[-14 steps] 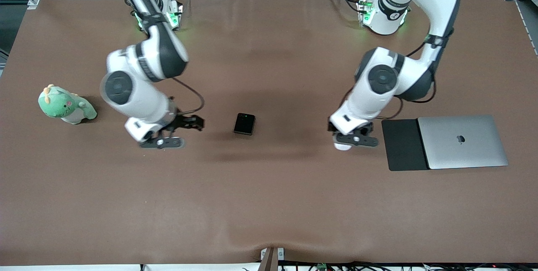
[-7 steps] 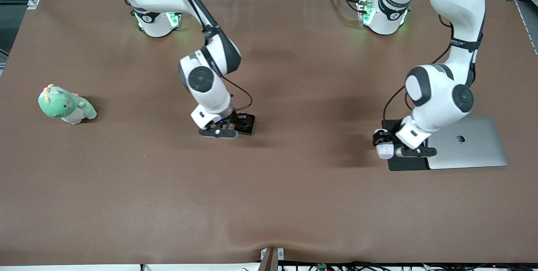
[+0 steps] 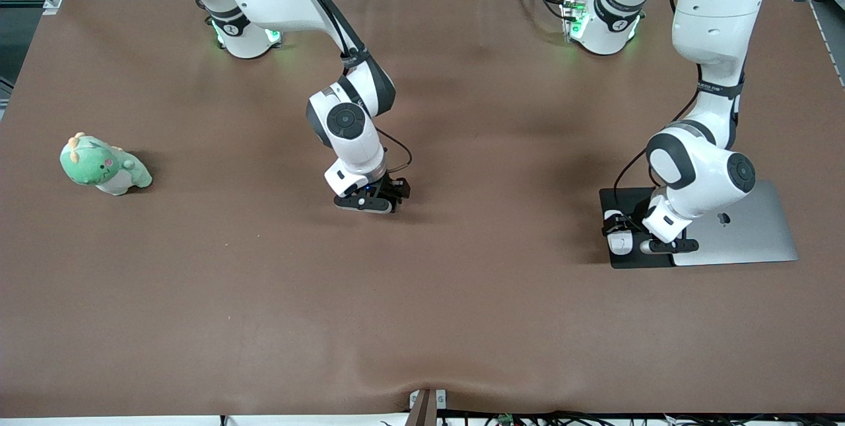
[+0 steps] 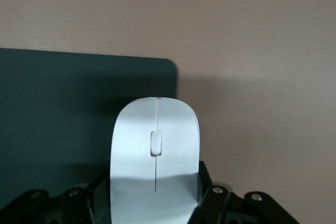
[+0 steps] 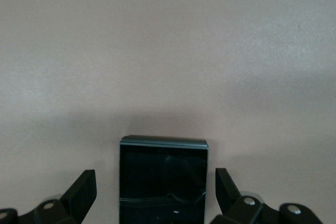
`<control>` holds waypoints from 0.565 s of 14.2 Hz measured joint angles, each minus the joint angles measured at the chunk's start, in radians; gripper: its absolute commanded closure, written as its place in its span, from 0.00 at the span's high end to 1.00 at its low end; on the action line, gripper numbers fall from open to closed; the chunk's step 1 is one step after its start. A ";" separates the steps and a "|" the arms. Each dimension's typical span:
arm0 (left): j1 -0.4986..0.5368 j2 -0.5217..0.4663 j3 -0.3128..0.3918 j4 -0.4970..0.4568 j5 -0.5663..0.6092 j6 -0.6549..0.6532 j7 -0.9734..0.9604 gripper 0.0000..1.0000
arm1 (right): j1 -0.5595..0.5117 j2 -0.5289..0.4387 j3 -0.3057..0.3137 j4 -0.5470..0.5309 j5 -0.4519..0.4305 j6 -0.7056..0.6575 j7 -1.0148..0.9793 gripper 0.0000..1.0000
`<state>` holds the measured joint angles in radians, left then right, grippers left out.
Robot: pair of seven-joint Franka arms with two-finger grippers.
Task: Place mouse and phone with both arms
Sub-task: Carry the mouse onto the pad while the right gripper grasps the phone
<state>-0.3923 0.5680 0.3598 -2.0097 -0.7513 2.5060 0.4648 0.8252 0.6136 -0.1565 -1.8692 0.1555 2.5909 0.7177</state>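
The robot's right gripper will next grab the phone by its long side edges to place it, and this leaves its glossy black side (image 5: 163,182) free.
The white mouse (image 4: 155,150) sits between the jaws of my left gripper (image 4: 155,195), which is shut on its sides. In the front view the mouse (image 3: 619,242) and left gripper (image 3: 627,236) are low over the black mouse pad (image 3: 627,205), near the pad's (image 4: 63,108) edge that faces mid-table. I cannot tell whether the mouse touches the pad. The black phone (image 5: 163,177) lies flat on the brown table between the fingers of my open right gripper (image 5: 156,183), a gap on each side. In the front view the right gripper (image 3: 386,196) covers the phone at mid-table.
A closed silver laptop (image 3: 746,228) lies beside the mouse pad toward the left arm's end of the table, overlapping the pad's edge. A green plush toy (image 3: 102,165) stands toward the right arm's end. Brown table cover (image 3: 422,307) spreads nearer the front camera.
My left gripper carried the mouse from the bare table to over the mouse pad. My right gripper travelled from near the plush toy's side to straddle the phone.
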 measured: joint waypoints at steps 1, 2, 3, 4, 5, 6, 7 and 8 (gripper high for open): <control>0.000 0.003 0.010 0.001 0.000 0.000 0.011 0.00 | 0.012 0.000 -0.014 -0.005 -0.005 0.001 0.000 1.00; 0.002 0.005 0.017 0.001 0.000 0.000 0.016 0.00 | 0.031 0.000 -0.037 -0.011 -0.007 0.001 0.003 1.00; 0.004 0.007 0.022 0.001 0.000 -0.001 0.017 0.00 | 0.050 0.002 -0.056 -0.015 -0.008 0.008 0.012 1.00; 0.006 0.008 0.026 0.001 0.000 -0.001 0.017 0.00 | 0.065 0.006 -0.067 -0.018 -0.010 0.029 0.027 1.00; 0.008 0.009 0.028 0.000 0.000 -0.003 0.017 0.00 | 0.074 0.011 -0.071 -0.021 -0.012 0.055 0.039 1.00; 0.010 0.010 0.031 -0.002 0.000 -0.007 0.017 0.42 | 0.079 0.018 -0.073 -0.023 -0.015 0.070 0.046 1.00; 0.012 0.011 0.037 -0.003 0.000 -0.014 0.017 0.79 | 0.083 0.024 -0.074 -0.025 -0.017 0.076 0.049 1.00; 0.015 0.012 0.042 -0.005 0.000 -0.022 0.018 1.00 | 0.087 0.029 -0.075 -0.028 -0.019 0.079 0.050 1.00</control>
<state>-0.3773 0.5797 0.4020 -2.0145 -0.7515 2.4839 0.4823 0.9123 0.6428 -0.2317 -1.8973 0.1368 2.6697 0.7678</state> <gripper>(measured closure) 0.383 0.000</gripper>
